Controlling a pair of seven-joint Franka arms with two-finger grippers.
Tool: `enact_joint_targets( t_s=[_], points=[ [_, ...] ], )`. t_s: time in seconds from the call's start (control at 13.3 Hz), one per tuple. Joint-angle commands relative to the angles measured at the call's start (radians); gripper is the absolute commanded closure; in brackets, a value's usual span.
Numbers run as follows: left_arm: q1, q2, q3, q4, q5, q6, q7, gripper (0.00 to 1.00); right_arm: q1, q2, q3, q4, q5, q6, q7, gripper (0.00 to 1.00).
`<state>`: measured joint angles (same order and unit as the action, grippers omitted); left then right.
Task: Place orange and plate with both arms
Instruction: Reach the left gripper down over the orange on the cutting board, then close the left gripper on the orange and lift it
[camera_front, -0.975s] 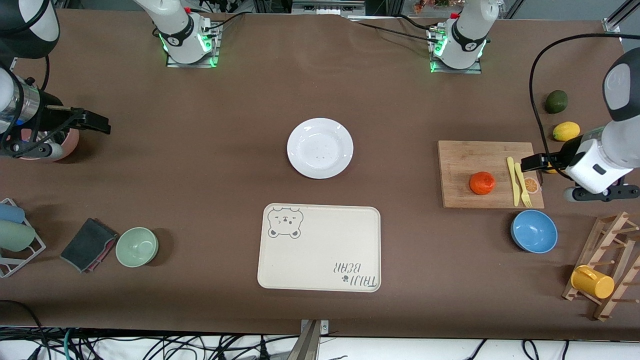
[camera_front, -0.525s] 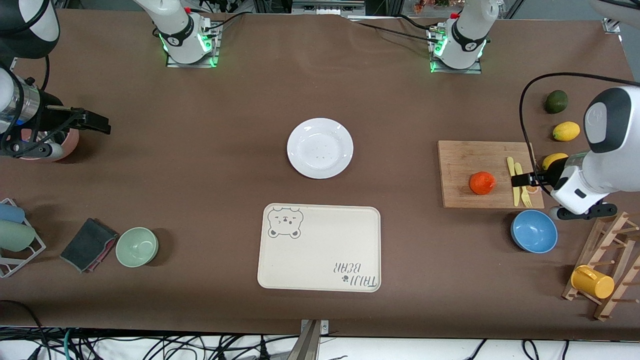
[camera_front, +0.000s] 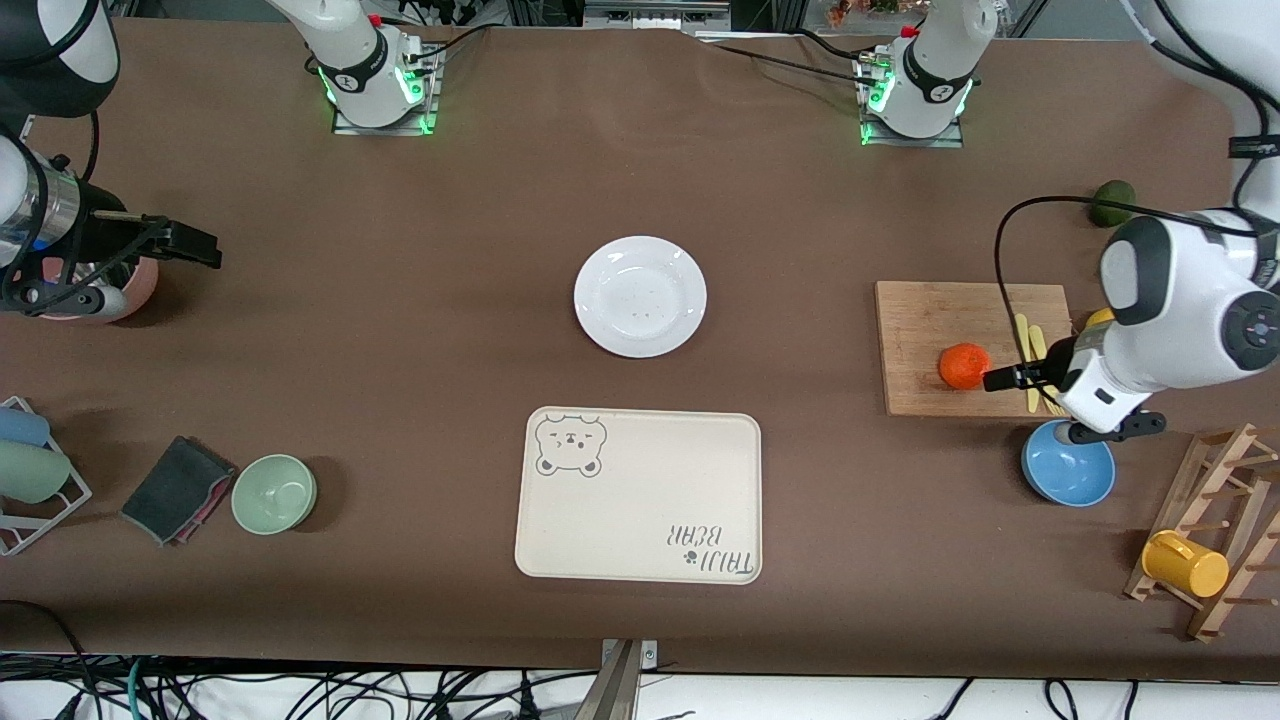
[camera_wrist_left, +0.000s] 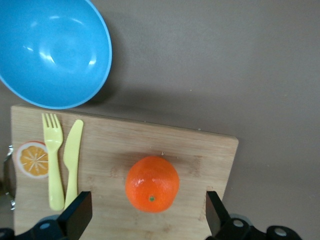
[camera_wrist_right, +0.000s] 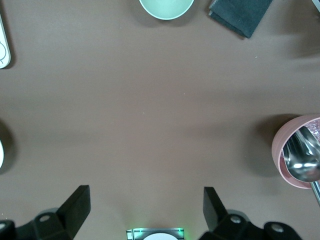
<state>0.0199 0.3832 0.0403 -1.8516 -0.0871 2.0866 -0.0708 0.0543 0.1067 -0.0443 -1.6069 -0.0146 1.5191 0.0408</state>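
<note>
My left gripper should next grab the orange (camera_front: 965, 365) by its round sides. Then it can put the orange on the white plate (camera_front: 640, 296).
The orange (camera_front: 965, 365) sits on a wooden cutting board (camera_front: 930, 320) toward the left arm's end of the table. My left gripper (camera_front: 1000, 378) hangs over the board with its tips next to the orange. In the left wrist view the orange (camera_wrist_left: 152, 183) lies between the spread black fingers (camera_wrist_left: 76, 216), and the left gripper (camera_wrist_left: 146, 205) is open and holds nothing. The white plate (camera_front: 640, 296) lies alone at mid-table. My right gripper (camera_front: 200, 247) waits open over bare table at the right arm's end, and the right wrist view shows the right gripper (camera_wrist_right: 145, 202) with nothing in it.
A yellow fork and knife (camera_front: 1030, 345) lie on the board beside the orange. A blue bowl (camera_front: 1068, 470) stands under the left wrist. The cream bear tray (camera_front: 640, 495) lies nearer the camera than the plate. A green bowl (camera_front: 274, 493), grey cloth (camera_front: 175, 488) and pink cup (camera_front: 135, 285) are near the right arm.
The left arm has come down over the cutting board, bringing its open gripper closer to the orange. The right arm has not moved.
</note>
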Motion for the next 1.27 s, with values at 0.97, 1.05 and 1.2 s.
enact_joint_targets(
  t_s=[0.97,1.05,1.2],
  points=[
    [-0.011,-0.017,-0.025,-0.279,-0.02,0.346,-0.053,0.0,-0.004,-0.008,0.003,-0.002,0.013,-0.004,-0.01,0.0],
    [-0.005,-0.009,-0.026,-0.281,-0.02,0.357,-0.053,0.05,-0.004,-0.008,0.003,-0.002,0.013,-0.002,-0.01,0.0],
    [-0.001,0.005,-0.026,-0.281,-0.02,0.366,-0.049,0.32,-0.004,-0.008,0.003,-0.002,0.013,-0.004,-0.01,0.0]
  ],
)
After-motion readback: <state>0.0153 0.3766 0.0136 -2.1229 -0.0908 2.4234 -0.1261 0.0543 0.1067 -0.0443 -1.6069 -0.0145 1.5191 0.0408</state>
